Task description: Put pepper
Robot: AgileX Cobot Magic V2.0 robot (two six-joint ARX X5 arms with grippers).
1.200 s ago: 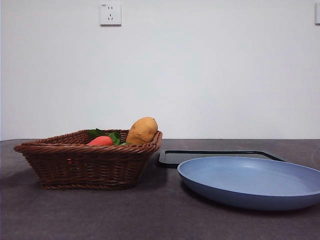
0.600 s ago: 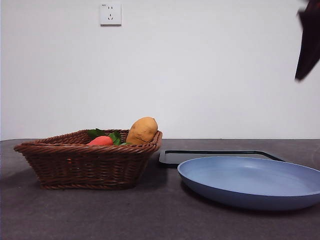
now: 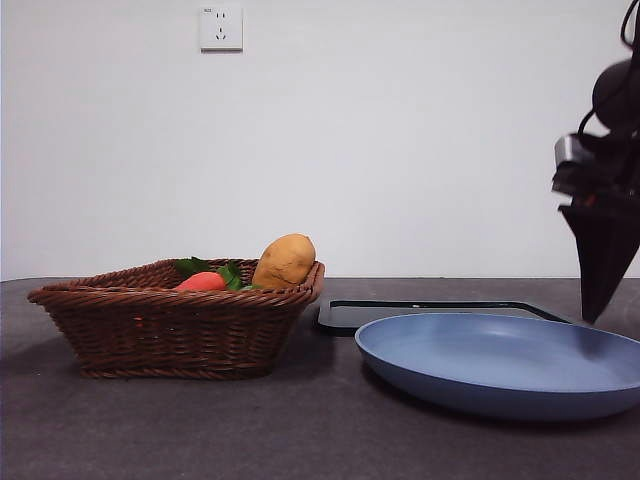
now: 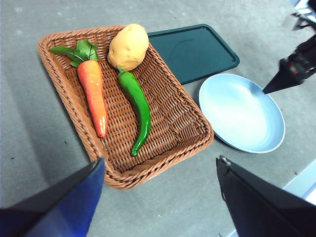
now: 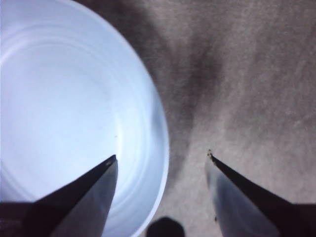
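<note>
My right gripper grabs the blue plate by its rim point(image 5: 159, 133) next, to set the plate on the dark tray for the pepper.
The pepper point(image 4: 136, 101) is long, glossy and dark green. It lies in the brown wicker basket point(image 4: 168, 123) between a carrot point(image 4: 92, 91) and a tan potato point(image 4: 128, 47). In the front view the basket's wall point(image 3: 170, 330) hides it. My left gripper point(image 4: 161, 159) is open and empty, high above the basket's near side. My right gripper point(image 5: 161, 154) is open and empty, and its jaws straddle the rim of the blue plate point(image 5: 64, 98). It hangs at the right edge of the front view point(image 3: 597, 290) and also shows in the left wrist view point(image 4: 289, 74).
The blue plate point(image 3: 500, 365) lies to the right of the basket, with a dark flat tray point(image 3: 430, 308) behind it. The potato point(image 3: 284, 260) and the carrot point(image 3: 200, 283) stick up over the basket's rim. A wall socket point(image 3: 221, 28) is on the white wall.
The right arm has come down into the front view, from a dark tip at the top right corner to just over the plate's right rim. The basket and its contents have not moved.
</note>
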